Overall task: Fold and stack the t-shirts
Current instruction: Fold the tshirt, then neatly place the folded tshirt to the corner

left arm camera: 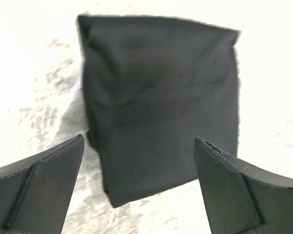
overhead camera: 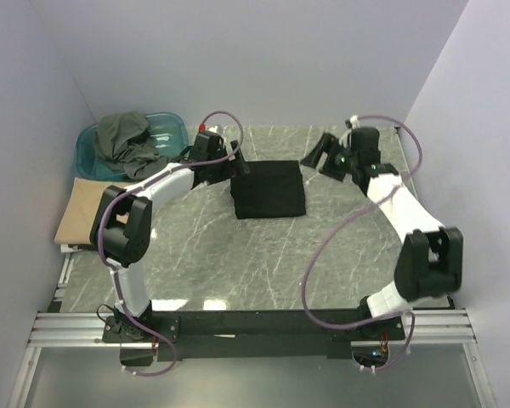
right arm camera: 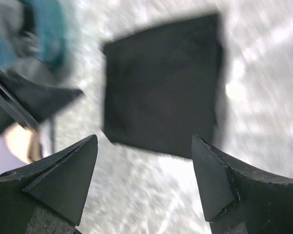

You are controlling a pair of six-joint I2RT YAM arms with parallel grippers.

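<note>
My left gripper is to grab the folded black t-shirt next by its edge [overhead camera: 235, 197] nearest the tan-beige t-shirt [overhead camera: 80, 212], to lead it over for stacking.
A black t-shirt [overhead camera: 269, 189] lies folded into a flat square on the marble table [overhead camera: 238, 263]. My left gripper [overhead camera: 239, 165] hovers at the shirt's left edge, open and holding nothing. The left wrist view shows the black t-shirt [left arm camera: 161, 97] just ahead of the left gripper [left arm camera: 139, 139]. My right gripper [overhead camera: 315, 156] stands open off the shirt's far right corner. In the right wrist view, the black t-shirt [right arm camera: 161, 83] lies beyond the right gripper [right arm camera: 144, 138]. A dark grey-olive t-shirt [overhead camera: 124, 136] is bunched in the tub. A tan-beige t-shirt [overhead camera: 80, 212] lies flat at the left.
A translucent teal tub [overhead camera: 168, 127] stands at the far left corner, and the teal tub [right arm camera: 49, 29] also shows blurred in the right wrist view. Walls close the table at the left, back and right. Cables loop above both arms.
</note>
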